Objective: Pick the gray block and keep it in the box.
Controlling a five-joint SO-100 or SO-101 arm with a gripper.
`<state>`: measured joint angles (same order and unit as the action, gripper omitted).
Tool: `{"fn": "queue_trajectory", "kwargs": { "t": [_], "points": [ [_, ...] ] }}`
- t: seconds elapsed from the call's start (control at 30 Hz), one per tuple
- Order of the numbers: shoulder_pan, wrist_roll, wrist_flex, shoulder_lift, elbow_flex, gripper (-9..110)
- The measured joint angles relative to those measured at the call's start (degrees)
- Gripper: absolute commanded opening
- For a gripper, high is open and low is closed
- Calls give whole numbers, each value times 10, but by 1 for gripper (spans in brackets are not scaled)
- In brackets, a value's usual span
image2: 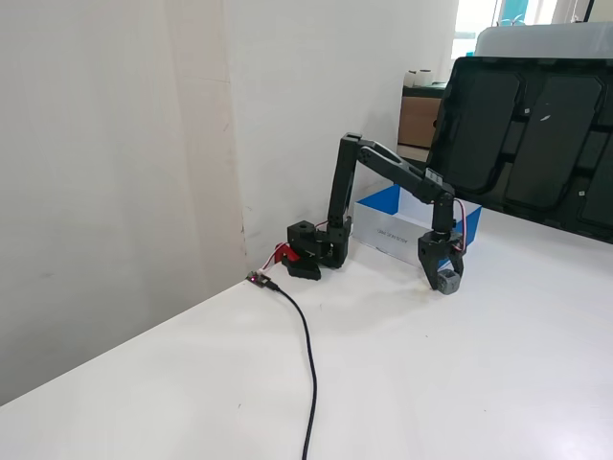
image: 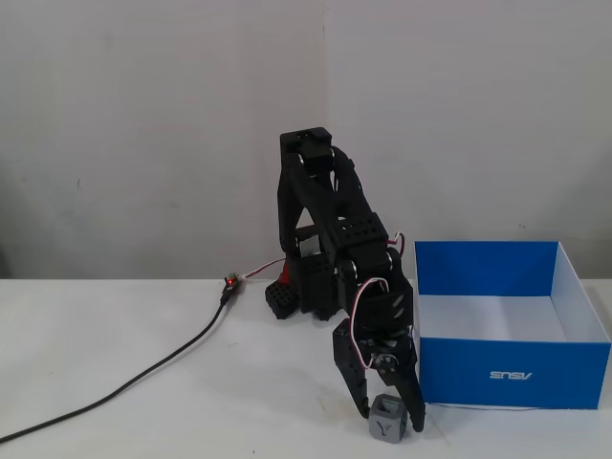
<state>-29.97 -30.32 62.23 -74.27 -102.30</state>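
Note:
My gripper should keep the gray block in the blue box, so next it should grab the block by the sides on either side of its Y mark [image: 387, 421].
The gray block [image: 388, 422] sits on the white table just left of the box's front corner, a Y mark on its facing side. My gripper [image: 389, 417] points straight down and is open. Its two black fingers stand on either side of the block, with the tips near the table. In the side fixed view the gripper [image2: 442, 281] hides only part of the block [image2: 449, 282]. The box [image: 514, 374] is bright blue, open-topped and holds nothing on its white floor. It stands to the right of the gripper, and shows behind the arm from the side [image2: 381, 201].
A black cable [image: 143, 372] runs from a small red-lit connector [image: 229, 283] by the arm's base [image: 287, 298] off to the left. In the side fixed view a large black panel [image2: 522, 144] stands at the table's back right.

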Motion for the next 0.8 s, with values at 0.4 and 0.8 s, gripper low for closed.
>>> {"fn": "queue_trajectory", "kwargs": {
  "t": [0.4, 0.8],
  "points": [
    [4, 0, -1, 30, 39, 7],
    [4, 9, 45, 32, 105, 7]
  ]
}}
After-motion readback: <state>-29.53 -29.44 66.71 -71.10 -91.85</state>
